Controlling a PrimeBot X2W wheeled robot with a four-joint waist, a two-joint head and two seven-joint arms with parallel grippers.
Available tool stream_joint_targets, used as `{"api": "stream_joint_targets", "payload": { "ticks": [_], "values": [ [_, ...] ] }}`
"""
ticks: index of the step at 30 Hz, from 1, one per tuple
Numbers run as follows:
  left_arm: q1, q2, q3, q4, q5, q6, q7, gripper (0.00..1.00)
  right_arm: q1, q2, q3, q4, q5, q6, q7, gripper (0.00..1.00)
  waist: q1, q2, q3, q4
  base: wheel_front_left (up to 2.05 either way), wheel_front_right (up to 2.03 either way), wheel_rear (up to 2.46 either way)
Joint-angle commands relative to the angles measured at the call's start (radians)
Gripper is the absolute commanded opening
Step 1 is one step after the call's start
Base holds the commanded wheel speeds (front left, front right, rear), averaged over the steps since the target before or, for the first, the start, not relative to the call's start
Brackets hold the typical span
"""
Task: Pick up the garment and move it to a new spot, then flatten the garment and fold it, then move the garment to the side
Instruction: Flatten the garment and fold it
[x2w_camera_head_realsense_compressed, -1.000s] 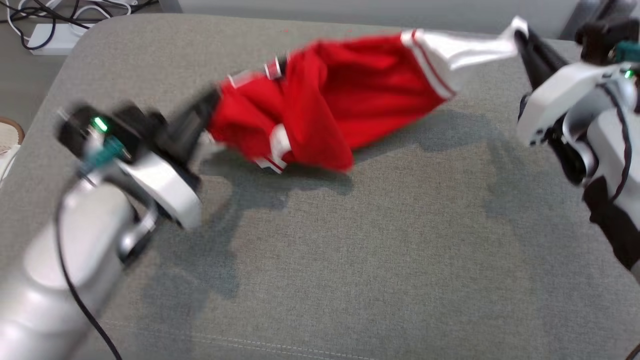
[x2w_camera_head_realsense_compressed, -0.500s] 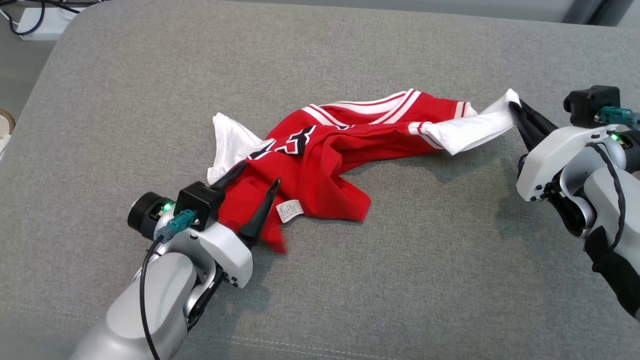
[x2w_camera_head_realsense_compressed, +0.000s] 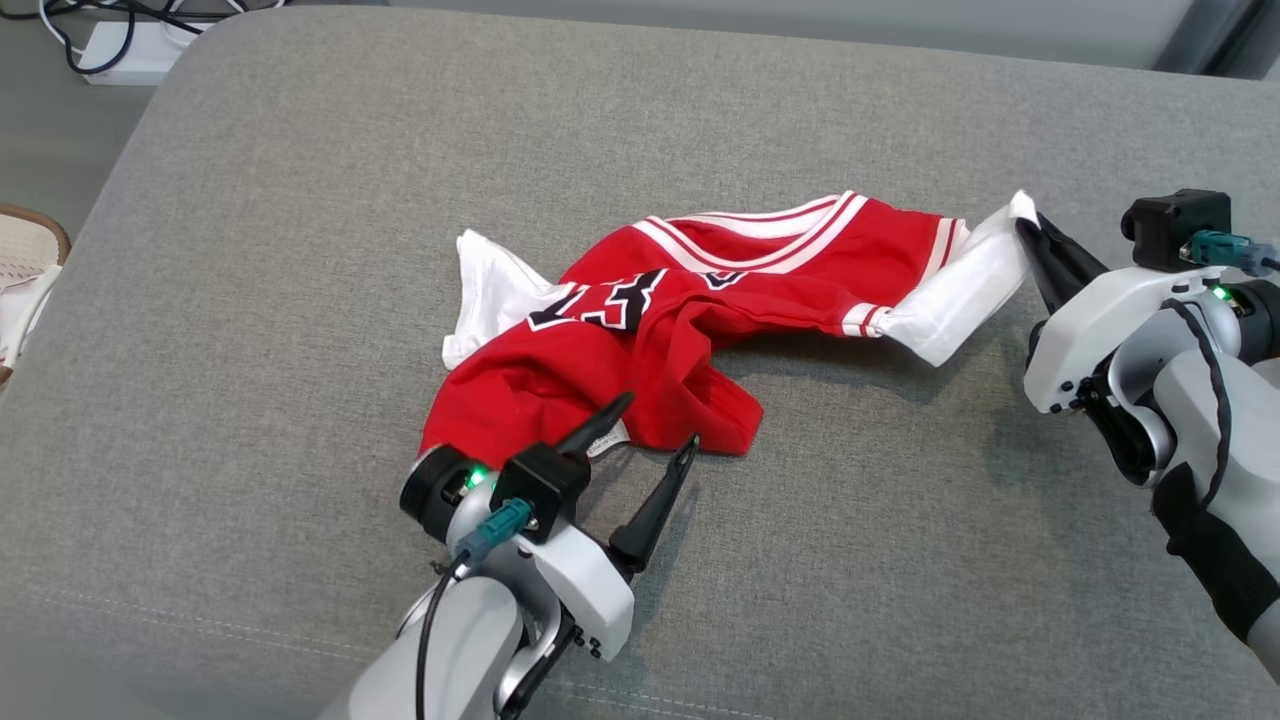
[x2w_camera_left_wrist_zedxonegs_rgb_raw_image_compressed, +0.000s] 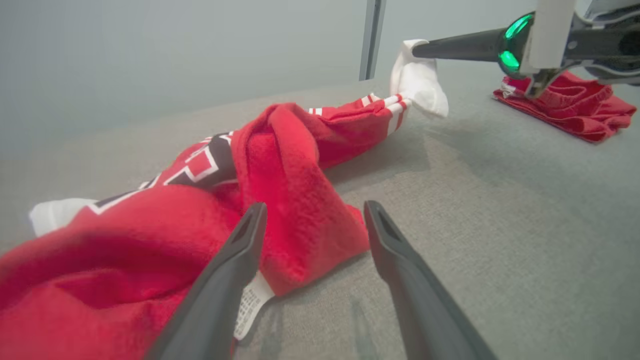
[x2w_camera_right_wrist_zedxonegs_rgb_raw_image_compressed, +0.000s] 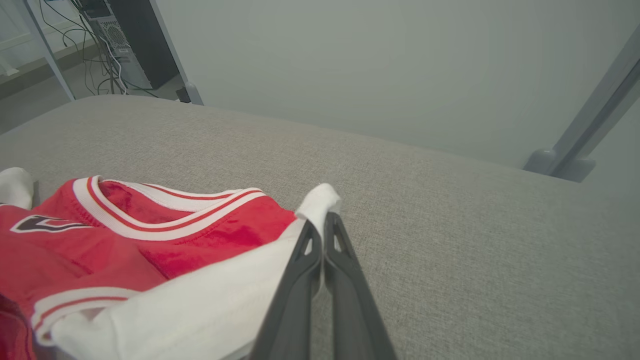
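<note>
The garment should next be grabbed with my left gripper by the red fold near its label (x2w_camera_head_realsense_compressed: 698, 420), because that fold stands up while the garment's body (x2w_camera_head_realsense_compressed: 540, 378) lies loose.
The garment (x2w_camera_head_realsense_compressed: 680, 330), a red jersey with white trim and white sleeves, lies crumpled on the grey cushion (x2w_camera_head_realsense_compressed: 850, 560). My left gripper (x2w_camera_head_realsense_compressed: 660, 418) stands open at the garment's near hem, its left finger resting over the hem and label, nothing clamped. In the left wrist view the two fingers (x2w_camera_left_wrist_zedxonegs_rgb_raw_image_compressed: 225, 280) straddle a red fold of the garment (x2w_camera_left_wrist_zedxonegs_rgb_raw_image_compressed: 285, 165). My right gripper (x2w_camera_head_realsense_compressed: 1025, 225) is shut on the white sleeve tip at the right, holding it slightly raised. The right wrist view shows that gripper (x2w_camera_right_wrist_zedxonegs_rgb_raw_image_compressed: 320, 222) pinching the white sleeve (x2w_camera_right_wrist_zedxonegs_rgb_raw_image_compressed: 200, 305).
A second, folded red cloth (x2w_camera_left_wrist_zedxonegs_rgb_raw_image_compressed: 565, 102) lies on the cushion beyond my right gripper (x2w_camera_left_wrist_zedxonegs_rgb_raw_image_compressed: 417, 49). Cables and a white power strip (x2w_camera_head_realsense_compressed: 120, 50) sit on the floor past the far left corner. A woven item (x2w_camera_head_realsense_compressed: 20, 260) is at the left edge.
My left gripper has opened and let go of the garment, then drawn back to the near hem. The garment has dropped from mid-air onto the cushion. The right gripper keeps hold of the sleeve.
</note>
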Motion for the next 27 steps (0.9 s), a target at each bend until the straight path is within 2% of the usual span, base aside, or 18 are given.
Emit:
{"api": "stream_joint_targets", "payload": {
  "ticks": [1, 5, 10, 17, 24, 25, 27],
  "values": [
    [-0.008, 0.012, 0.026, 0.007, 0.010, -0.001, 0.001, 1.00, 0.026, 0.003, 0.000, -0.011, -0.006, 0.004, -0.014, 0.00, 0.0000, 0.0000, 0.003, -0.002, 0.00, 0.00, 0.00],
    [-0.029, -0.027, 0.008, 0.115, 0.011, 0.025, 0.014, 1.00, 0.011, 0.020, 0.003, -0.012, -0.016, 0.004, -0.012, 0.00, 0.0000, 0.0000, 0.017, -0.016, 0.00, 0.00, 0.00],
    [-0.046, -0.058, 0.009, 0.182, -0.024, 0.035, 0.007, 1.00, 0.006, 0.024, 0.002, -0.011, -0.020, 0.004, -0.015, 0.00, 0.0000, 0.0000, 0.025, -0.029, 0.00, 0.00, 0.00],
    [-0.096, -0.071, 0.021, 0.245, -0.077, 0.047, -0.001, 1.00, -0.004, 0.035, -0.003, -0.007, -0.025, 0.004, -0.016, 0.00, 0.0000, 0.0000, 0.044, -0.049, 0.00, 0.00, 0.00],
    [-0.135, -0.072, 0.017, 0.247, -0.160, 0.032, -0.005, 0.99, -0.009, 0.053, -0.001, -0.005, -0.031, 0.004, -0.018, 0.00, 0.0000, 0.0000, 0.054, -0.066, 0.00, 0.00, 0.00],
    [-0.141, -0.072, 0.009, 0.248, -0.168, 0.031, -0.005, 0.71, -0.010, 0.055, -0.001, -0.004, -0.031, 0.004, -0.018, 0.00, 0.0000, 0.0000, 0.055, -0.067, 0.00, 0.00, 0.00],
    [-0.150, -0.072, -0.006, 0.256, -0.183, 0.026, -0.005, 0.00, -0.011, 0.059, 0.000, -0.004, -0.031, 0.004, -0.019, 0.00, 0.0000, 0.0000, 0.056, -0.069, 0.00, 0.00, 0.00]
  ]
}}
